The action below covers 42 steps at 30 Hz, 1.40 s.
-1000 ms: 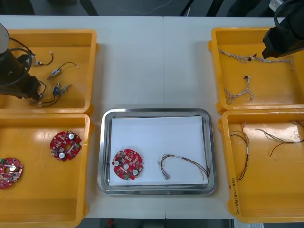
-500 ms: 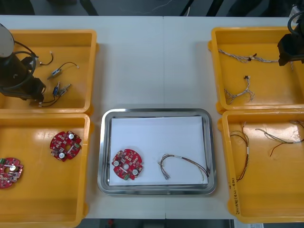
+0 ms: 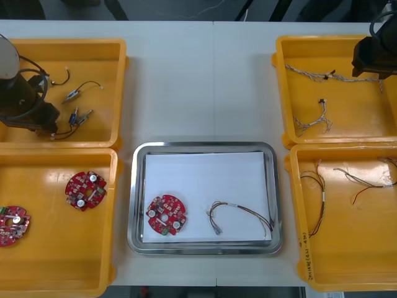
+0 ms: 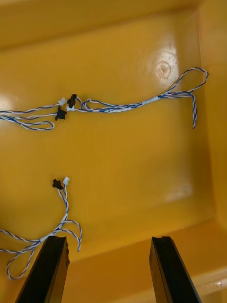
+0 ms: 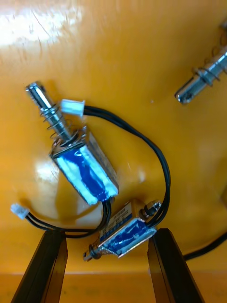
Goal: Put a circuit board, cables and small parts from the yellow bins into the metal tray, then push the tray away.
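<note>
The left gripper grabs the small metal part by its blue-taped body next, to carry the part to the metal tray.
My left gripper hangs open low over the far left yellow bin, where my left arm is. A small metal part wrapped in blue lies just ahead between its fingers, and a larger one sits beyond, both trailing black wires. My right gripper is open above the far right yellow bin, under my right arm. Three twisted blue and white cables lie on the bin floor beyond its fingers. The metal tray holds a round red circuit board and a cable.
The near left bin holds two more circuit boards. The near right bin holds red and yellow cables. A third small metal part lies farther from the left fingers. Bare table lies beyond the tray.
My right arm has drawn back toward the far right bin's outer edge. My left arm has shifted slightly toward the small parts. The tray's contents have not moved.
</note>
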Motion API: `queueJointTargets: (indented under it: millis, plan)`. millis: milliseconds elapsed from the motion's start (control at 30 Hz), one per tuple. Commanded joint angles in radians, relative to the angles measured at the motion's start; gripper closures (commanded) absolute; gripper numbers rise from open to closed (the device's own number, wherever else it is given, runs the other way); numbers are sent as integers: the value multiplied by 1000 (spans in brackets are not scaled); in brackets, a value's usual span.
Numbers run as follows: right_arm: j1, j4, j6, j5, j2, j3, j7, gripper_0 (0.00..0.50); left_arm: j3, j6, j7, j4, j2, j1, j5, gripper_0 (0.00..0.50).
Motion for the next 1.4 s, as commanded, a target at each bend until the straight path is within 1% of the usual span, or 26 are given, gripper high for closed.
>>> queueJointTargets:
  millis: [33, 200, 233, 267, 300, 333, 367, 600, 867, 967, 1200, 1400]
  plan:
    - [-55, 42, -57, 34, 28, -36, -14, 0, -38, -20, -119, 7, -15, -46, 18, 0]
    - [-70, 101, -117, 44, 48, -50, -71, 0, -38, -20, -121, 8, -15, -46, 26, 0]
    - [-73, 106, -126, 47, 51, -50, -74, 0, -38, -20, -121, 8, -15, -46, 26, 15]
    - [-75, 115, -135, 54, 59, -50, -77, 0, -36, -18, -121, 7, -15, -46, 27, 97]
    - [-76, 123, -146, 62, 65, -50, -80, 0, -38, -20, -122, 7, -15, -46, 29, 229]
    - [-78, 131, -157, 68, 71, -53, -82, 0, -38, -18, -121, 8, -15, -46, 29, 416]
    - [-78, 134, -166, 71, 75, -59, -83, 0, -38, -18, -122, 8, -15, -46, 31, 500]
    - [-76, 209, -240, 91, 109, -89, -97, 0, -38, -17, -125, 7, -15, -46, 38, 500]
    - [-76, 295, -290, 108, 126, -112, -106, 0, -19, -9, -135, 4, -15, -46, 43, 500]
    - [-75, 324, -316, 108, 131, -116, -116, 0, 21, 22, -136, -13, -15, -48, 31, 500]
    - [-73, 328, -359, 108, 151, -115, -140, 0, 94, 131, -155, -44, -2, -74, 8, 500]
    - [-73, 328, -385, 110, 157, -113, -145, 0, 120, 149, -176, -67, 4, -75, -8, 500]
